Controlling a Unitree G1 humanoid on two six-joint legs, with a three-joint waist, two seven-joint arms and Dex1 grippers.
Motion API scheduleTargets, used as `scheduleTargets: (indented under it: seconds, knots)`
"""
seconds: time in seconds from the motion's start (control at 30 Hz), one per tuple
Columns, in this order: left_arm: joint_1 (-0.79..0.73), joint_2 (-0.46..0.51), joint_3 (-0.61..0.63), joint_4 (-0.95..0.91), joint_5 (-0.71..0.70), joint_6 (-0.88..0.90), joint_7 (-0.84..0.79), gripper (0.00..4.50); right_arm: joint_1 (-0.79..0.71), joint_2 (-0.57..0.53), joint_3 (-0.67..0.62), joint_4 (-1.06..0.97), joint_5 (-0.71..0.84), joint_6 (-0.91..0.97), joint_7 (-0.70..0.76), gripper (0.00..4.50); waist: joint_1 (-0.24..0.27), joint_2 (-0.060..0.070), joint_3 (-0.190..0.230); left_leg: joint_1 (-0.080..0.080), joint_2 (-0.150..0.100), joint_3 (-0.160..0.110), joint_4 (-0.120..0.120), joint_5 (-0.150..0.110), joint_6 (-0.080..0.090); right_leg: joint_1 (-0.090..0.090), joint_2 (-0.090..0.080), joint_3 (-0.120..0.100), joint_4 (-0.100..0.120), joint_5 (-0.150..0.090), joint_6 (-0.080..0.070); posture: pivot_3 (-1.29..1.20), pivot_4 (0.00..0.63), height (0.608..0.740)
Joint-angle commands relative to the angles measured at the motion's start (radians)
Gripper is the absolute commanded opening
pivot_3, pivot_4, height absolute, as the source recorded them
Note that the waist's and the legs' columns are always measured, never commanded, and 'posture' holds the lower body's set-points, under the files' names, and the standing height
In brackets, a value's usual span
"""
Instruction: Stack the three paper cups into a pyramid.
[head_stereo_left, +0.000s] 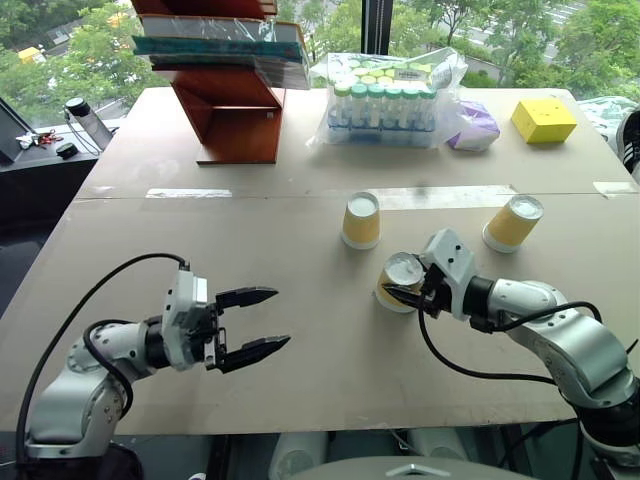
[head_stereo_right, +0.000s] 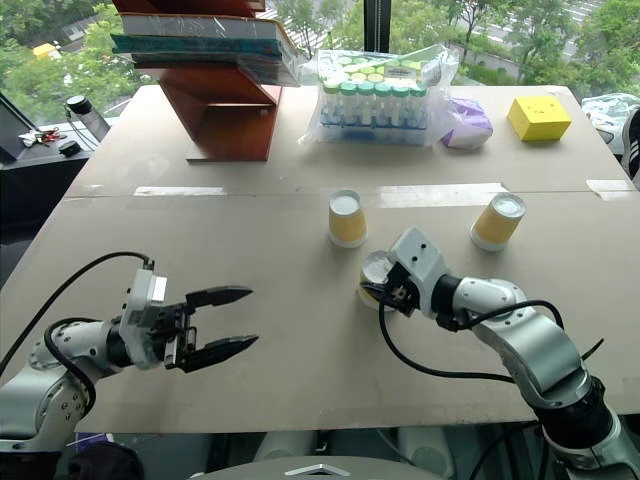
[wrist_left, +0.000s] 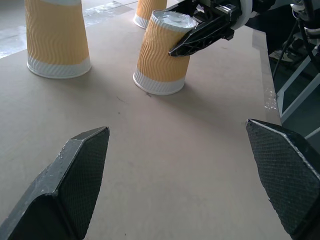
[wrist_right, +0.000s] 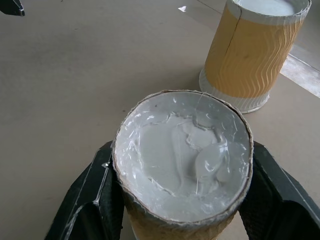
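Observation:
My right gripper should open. The held cup's lower rim is at the brown table beside the left cup, so the held cup would stay standing.
Three yellow-orange ribbed paper cups stand upside down on the brown table (head_stereo_left: 300, 380). One cup (head_stereo_left: 361, 220) is upside down at the middle, and another cup (head_stereo_left: 513, 222) stands to its right. The third cup (head_stereo_left: 398, 280) is upside down too, with my right gripper (head_stereo_left: 407, 294) shut on its upper end; its rim is on the table. In the right wrist view my black fingers (wrist_right: 87, 197) clamp both sides of this cup (wrist_right: 182, 155), and the middle cup (wrist_right: 255, 50) stands beyond. My left gripper (head_stereo_left: 252, 321) hovers open and empty at the front left, pointing at the held cup (wrist_left: 162, 55).
Along the far edge stand a wooden stand (head_stereo_left: 235, 115) with books, a plastic bag of green-capped tubes (head_stereo_left: 385, 100), a purple-white packet (head_stereo_left: 472, 128) and a yellow box (head_stereo_left: 543, 119). A taped seam (head_stereo_left: 190, 193) crosses the table. A dark bottle (head_stereo_left: 85, 118) sits on a side surface at the left.

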Motion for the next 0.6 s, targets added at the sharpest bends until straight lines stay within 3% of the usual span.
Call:
scheduleTargets:
  seconds: [0.03, 0.27, 0.3, 0.37, 0.4, 0.53, 0.6]
  knots:
    - [-0.003, -0.001, 0.014, -0.008, -0.014, -0.011, -0.009, 4.50, 0.023, 0.003, -0.038, -0.059, 0.014, 0.010, -0.012, 2.19, 0.000, 0.000, 0.000, 0.000, 0.000, 0.000, 0.000, 0.000, 0.000, 0.000, 0.000, 0.000, 0.000, 0.000, 0.000, 0.00, 0.150, 0.740]
    - [-0.015, -0.002, 0.008, -0.013, -0.017, -0.004, -0.004, 4.50, 0.059, 0.018, -0.057, -0.050, 0.044, 0.016, -0.008, 2.19, 0.000, 0.000, 0.000, 0.000, 0.000, 0.000, 0.000, 0.000, 0.000, 0.000, 0.000, 0.000, 0.000, 0.000, 0.000, 0.00, 0.150, 0.740]
    - [-0.019, -0.002, 0.007, -0.012, -0.017, -0.003, -0.003, 4.50, 0.065, 0.021, -0.056, -0.041, 0.044, 0.006, -0.005, 3.23, 0.000, 0.000, 0.000, 0.000, 0.000, 0.000, 0.000, 0.000, 0.000, 0.000, 0.000, 0.000, 0.001, 0.000, 0.000, 0.00, 0.150, 0.740]
    - [-0.027, -0.004, 0.004, -0.012, -0.018, 0.000, 0.000, 4.50, 0.082, 0.017, -0.053, -0.029, 0.032, -0.024, 0.006, 3.89, 0.000, 0.000, 0.000, 0.000, 0.000, 0.000, 0.000, 0.000, 0.000, 0.000, 0.000, 0.000, 0.001, 0.000, 0.000, 0.00, 0.150, 0.740]
    - [-0.030, -0.005, 0.003, -0.014, -0.019, 0.003, 0.003, 4.50, 0.088, 0.015, -0.056, -0.026, 0.026, -0.035, 0.009, 4.47, 0.000, 0.000, 0.000, 0.000, 0.000, 0.000, 0.000, 0.000, 0.000, 0.000, 0.000, 0.000, 0.001, 0.000, 0.000, 0.00, 0.150, 0.740]
    - [-0.079, -0.027, -0.014, -0.009, -0.013, 0.025, 0.054, 4.50, 0.103, 0.025, -0.129, -0.064, 0.047, -0.107, 0.022, 4.47, 0.000, 0.000, 0.000, 0.000, 0.000, 0.001, 0.000, 0.000, 0.000, 0.000, 0.000, 0.001, 0.001, 0.000, 0.000, 0.00, 0.150, 0.740]
    - [-0.161, -0.055, -0.039, 0.004, 0.054, 0.060, 0.193, 4.50, 0.123, 0.016, -0.187, -0.111, 0.062, -0.185, 0.053, 4.47, 0.006, 0.000, 0.000, 0.000, 0.000, 0.000, 0.000, 0.000, 0.000, 0.000, 0.000, 0.000, 0.001, 0.000, 0.000, 0.00, 0.150, 0.740]
